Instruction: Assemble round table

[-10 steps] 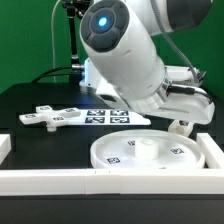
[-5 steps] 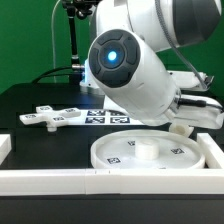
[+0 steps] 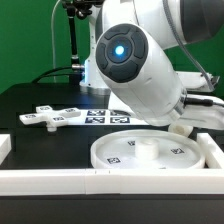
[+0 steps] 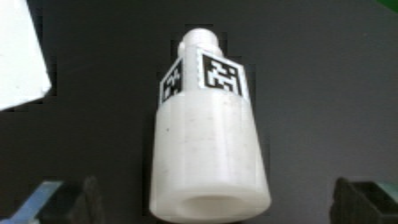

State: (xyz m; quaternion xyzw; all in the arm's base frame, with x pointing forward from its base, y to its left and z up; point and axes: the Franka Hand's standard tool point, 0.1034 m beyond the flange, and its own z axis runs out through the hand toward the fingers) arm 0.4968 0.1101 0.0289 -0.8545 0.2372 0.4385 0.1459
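My gripper should next grab the post by its open end, to fit its narrower end to the disc's middle.
The short cylindrical post lies on the black table, with a square tag near its far, narrower end. My gripper is open and straddles the post's near open end. Its dark fingers stand clear on both sides, with gaps to the post. In the exterior view the gripper is low at the right, behind the disc and mostly hidden by the arm. The large rimmed disc with its hub lies at the front. The flat cross-shaped piece lies at the exterior view's left.
The marker board lies flat behind the disc. White border rails run along the front and the exterior view's right. A white edge shows beside the post in the wrist view. A black stand rises at the back.
The arm has swung toward the exterior view's right and its big joint has dropped lower. The disc, cross piece and marker board have not moved.
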